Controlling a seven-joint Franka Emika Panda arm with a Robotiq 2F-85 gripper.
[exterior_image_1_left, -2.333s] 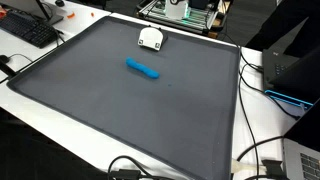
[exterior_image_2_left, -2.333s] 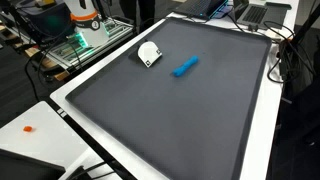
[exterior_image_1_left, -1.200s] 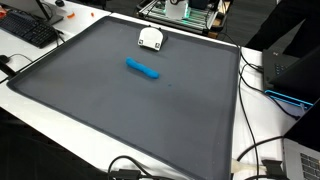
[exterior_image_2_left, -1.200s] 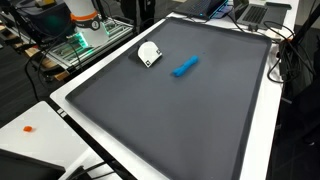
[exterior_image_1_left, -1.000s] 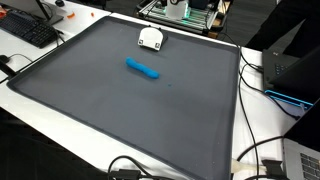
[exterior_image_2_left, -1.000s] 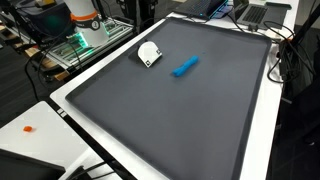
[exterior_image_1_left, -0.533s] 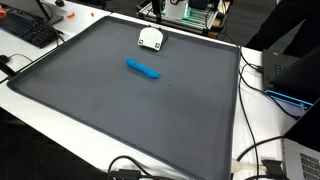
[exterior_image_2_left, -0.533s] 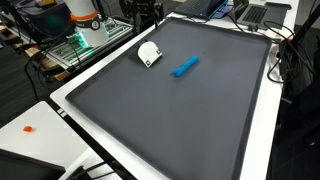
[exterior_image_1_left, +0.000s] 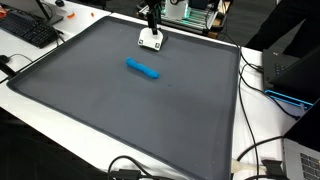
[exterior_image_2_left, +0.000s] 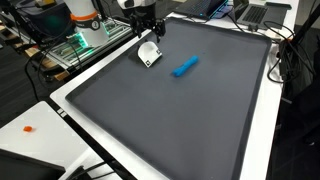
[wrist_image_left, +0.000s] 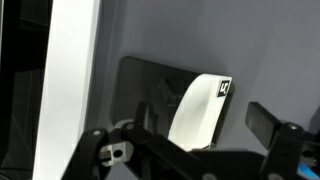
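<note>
My fingers are above the upper edge of the white object, so it isn't time to close yet. My gripper should first lower to the object and then close on it.
A small white object with a dark label lies near the back edge of the dark grey mat (exterior_image_1_left: 120, 110) in both exterior views (exterior_image_1_left: 151, 40) (exterior_image_2_left: 149, 53). My gripper (exterior_image_1_left: 152, 17) (exterior_image_2_left: 150, 26) hangs just above it, open, holding nothing. In the wrist view the white object (wrist_image_left: 200, 108) shows between the spread fingers, with one finger pad (wrist_image_left: 262, 120) to its right, and my gripper (wrist_image_left: 205, 115) stands over it. A blue marker-like stick (exterior_image_1_left: 142, 68) (exterior_image_2_left: 185, 66) lies farther in on the mat, apart from the gripper.
The mat lies on a white table (exterior_image_1_left: 60, 115). A keyboard (exterior_image_1_left: 30, 30) sits at one corner, lit equipment (exterior_image_1_left: 190, 12) stands behind the back edge, and cables and laptops (exterior_image_1_left: 285, 75) line one side. A small orange piece (exterior_image_2_left: 28, 128) lies on the white surface.
My gripper has come into both exterior views from behind the back edge and now stands over the white object. The white object and blue stick have not moved.
</note>
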